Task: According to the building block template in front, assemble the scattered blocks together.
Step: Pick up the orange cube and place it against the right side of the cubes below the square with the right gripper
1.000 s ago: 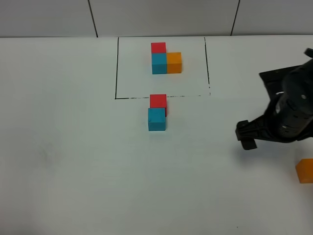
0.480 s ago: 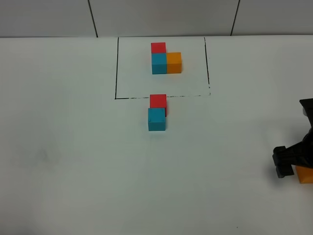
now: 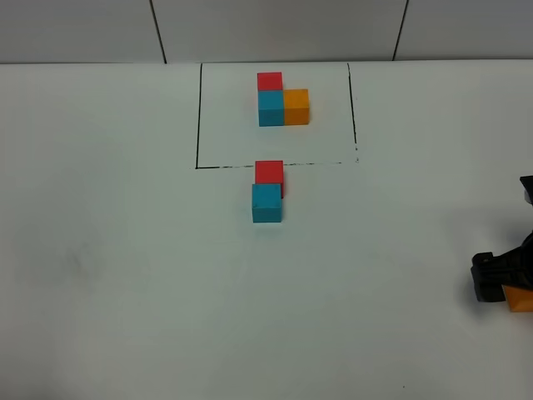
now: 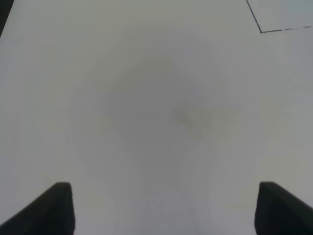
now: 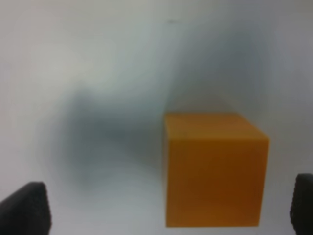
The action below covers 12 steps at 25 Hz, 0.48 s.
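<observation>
My right fingers are above the orange cube, off its sides, and should lower before closing.
The building block template [image 3: 281, 102] is an L of red, cyan-blue and orange cubes inside a black drawn rectangle at the back. Just in front of the frame, a loose red cube [image 3: 269, 172] touches a loose cyan-blue cube [image 3: 266, 203]. The loose orange cube [image 3: 521, 298] lies at the far right edge and takes up part of the right wrist view [image 5: 215, 169]. My right gripper [image 3: 506, 283] is open and low over the orange cube, which lies between its fingertips [image 5: 24, 208], nearer the other one. My left gripper [image 4: 168, 210] is open and empty over bare table, out of the exterior view.
The white table [image 3: 125, 275] meets a panelled wall at the back. A corner of the black drawn rectangle [image 4: 261, 30] shows in the left wrist view. A faint smudge [image 4: 188, 117] marks the table under the left gripper.
My right gripper has moved right and toward the front edge, down to the orange cube, and now straddles it. The cubes have not moved.
</observation>
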### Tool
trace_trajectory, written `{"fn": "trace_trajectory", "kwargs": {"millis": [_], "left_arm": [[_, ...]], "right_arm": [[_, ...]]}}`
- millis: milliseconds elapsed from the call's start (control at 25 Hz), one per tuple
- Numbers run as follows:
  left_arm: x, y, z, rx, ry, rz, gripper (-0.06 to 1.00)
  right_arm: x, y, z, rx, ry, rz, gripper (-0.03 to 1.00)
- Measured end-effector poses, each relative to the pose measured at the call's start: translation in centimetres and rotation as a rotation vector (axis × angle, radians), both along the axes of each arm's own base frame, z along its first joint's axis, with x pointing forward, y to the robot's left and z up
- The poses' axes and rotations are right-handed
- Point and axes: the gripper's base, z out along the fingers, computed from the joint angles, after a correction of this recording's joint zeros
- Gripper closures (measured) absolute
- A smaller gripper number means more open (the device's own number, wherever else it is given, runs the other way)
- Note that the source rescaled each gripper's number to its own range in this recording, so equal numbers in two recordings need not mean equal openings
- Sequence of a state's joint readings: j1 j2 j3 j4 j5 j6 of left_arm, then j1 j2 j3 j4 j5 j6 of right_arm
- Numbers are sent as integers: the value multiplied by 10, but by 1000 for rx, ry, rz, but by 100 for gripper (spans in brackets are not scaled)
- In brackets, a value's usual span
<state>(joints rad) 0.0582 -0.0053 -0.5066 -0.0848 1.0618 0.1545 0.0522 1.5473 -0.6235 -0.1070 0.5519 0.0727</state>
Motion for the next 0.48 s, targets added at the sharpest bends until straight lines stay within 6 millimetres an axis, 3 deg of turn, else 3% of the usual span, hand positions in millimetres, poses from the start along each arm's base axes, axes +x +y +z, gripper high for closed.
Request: {"fn": "trace_trajectory", "kwargs": {"millis": [480], "left_arm": [[0, 0, 0, 0, 0, 0, 23]], "right_arm": [[4, -7, -12, -3, 22, -6, -2]]}}
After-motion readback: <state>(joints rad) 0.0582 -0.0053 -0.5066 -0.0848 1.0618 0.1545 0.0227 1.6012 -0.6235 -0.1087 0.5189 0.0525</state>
